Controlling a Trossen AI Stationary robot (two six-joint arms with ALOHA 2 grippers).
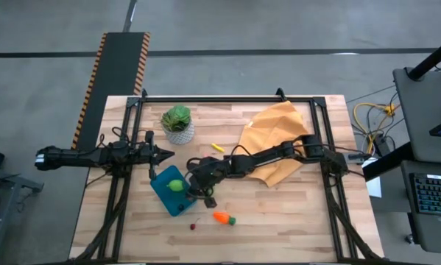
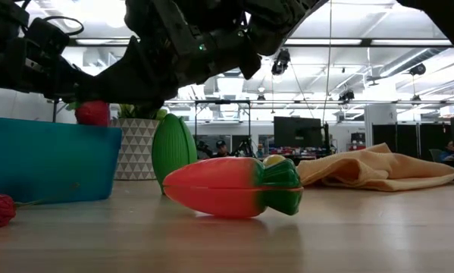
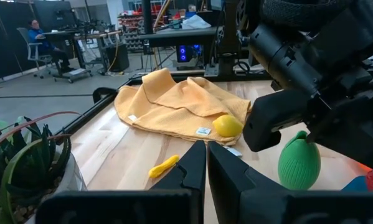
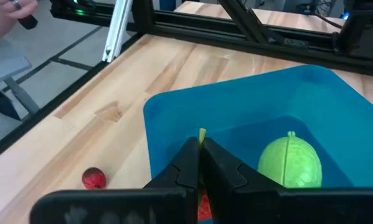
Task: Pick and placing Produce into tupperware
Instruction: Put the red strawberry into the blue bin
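Note:
The red produce piece [image 4: 204,207] has the open bottom of the teal tupperware showing under it, so my right gripper needs to open its fingers.
The teal tupperware [image 1: 165,200] lies left of centre on the table, with a light green fruit [image 4: 290,163] inside it. My right gripper [image 4: 198,149] reaches over it from the right and is shut on a small red produce piece [image 2: 92,112]. My left gripper [image 3: 206,165] is shut and empty, level beside the potted plant [image 1: 177,123]. An orange carrot [image 1: 224,218] and a small red fruit [image 1: 193,226] lie on the table near the front. A dark green fruit [image 3: 299,163] stands by the container. A lemon [image 3: 228,126] lies at the cloth's edge and a small yellow piece [image 1: 217,147] lies on the bare wood. My right gripper pinches the red piece between its two fingers; red shows in the gap between them [image 4: 203,205], and a thin yellow-green stem [image 4: 202,133] sticks out past the tips. The piece is lifted clear, just above the container's rim [image 2: 52,125].
A large orange cloth [image 1: 275,136] lies bunched at the back right, under my right arm. The white-potted plant stands at the back left. A black frame [image 1: 227,98] runs along the table's edges. Bare wood shows at the front right [image 1: 294,221].

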